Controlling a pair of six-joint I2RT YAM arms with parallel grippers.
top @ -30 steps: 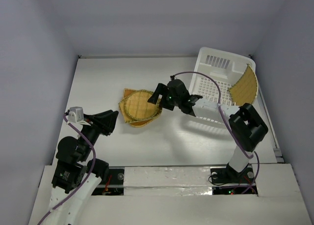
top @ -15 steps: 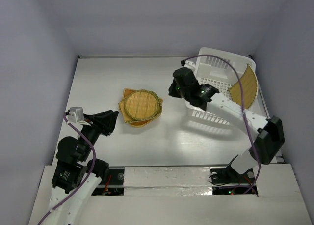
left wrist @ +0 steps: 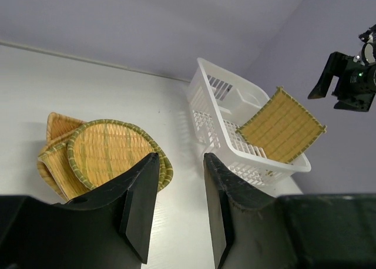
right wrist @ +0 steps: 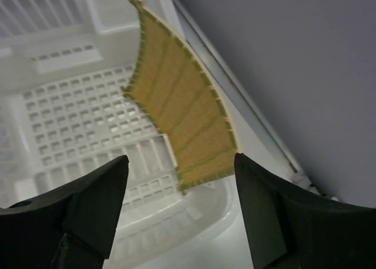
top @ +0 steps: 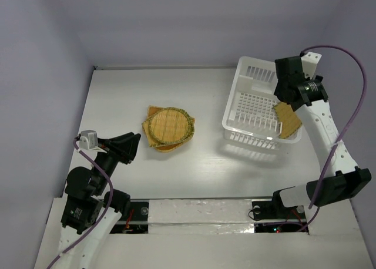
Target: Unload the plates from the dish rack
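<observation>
Next, the right gripper grabs the square woven plate by its exposed outer edge (left wrist: 304, 109), leaving the plate's bottom free to unload onto the stack (left wrist: 108, 151).
The white dish rack (top: 244, 113) stands at the back right of the table. One square woven plate (top: 286, 120) leans inside against its right wall, seen close in the right wrist view as the plate (right wrist: 182, 113) over the rack's lattice floor (right wrist: 76, 122). My right gripper (top: 284, 94) hovers open just above that plate, nothing between its fingers. Three plates (top: 168, 128) lie stacked on the table's middle left. My left gripper (top: 135, 143) is open and empty at the near left, facing the stack (left wrist: 108, 151) and the rack (left wrist: 276, 166).
Grey walls close in the table at the back and on both sides. The rack's right side lies close to the table's right edge (right wrist: 264, 134). The right arm (top: 329, 140) arches over the right edge beside the rack.
The right arm has swung from beside the stacked plates across to the rack's right side, above the leaning plate. That plate has stayed in place, its upper part now hidden by the right arm. The left arm barely moved.
</observation>
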